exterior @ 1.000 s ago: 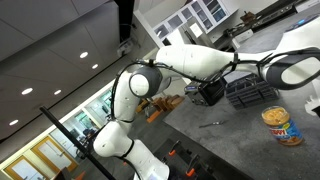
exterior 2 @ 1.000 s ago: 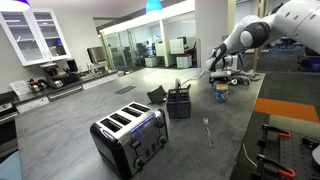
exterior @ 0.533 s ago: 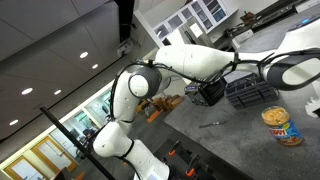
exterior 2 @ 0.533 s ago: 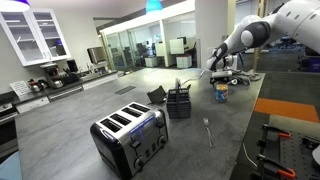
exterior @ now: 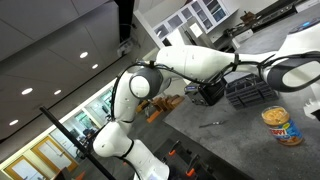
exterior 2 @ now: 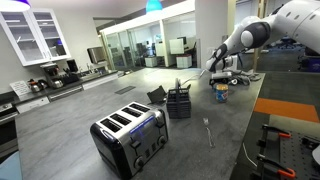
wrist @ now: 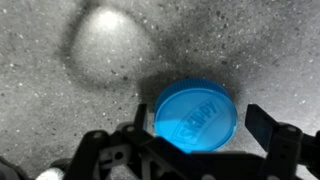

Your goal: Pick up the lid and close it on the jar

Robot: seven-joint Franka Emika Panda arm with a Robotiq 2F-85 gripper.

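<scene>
My gripper is ready to close on the blue lid. My fingers reach past the lid's middle on both sides of the lid.
In the wrist view the blue round lid [wrist: 196, 110] lies flat on the grey speckled counter. My gripper [wrist: 200, 128] is open, with one dark finger on each side of the lid and a small gap to each. The jar [exterior: 282, 126], short with a blue label, stands upright on the counter; it also shows in an exterior view [exterior 2: 222, 93] just below the arm's end [exterior 2: 214, 69]. The lid itself cannot be made out in either exterior view.
A black wire basket [exterior 2: 179, 102] with utensils stands mid-counter, also seen beside the jar [exterior: 250, 92]. A black and silver toaster [exterior 2: 130, 136] sits nearer the front. A fork [exterior 2: 208, 130] lies on the counter between them.
</scene>
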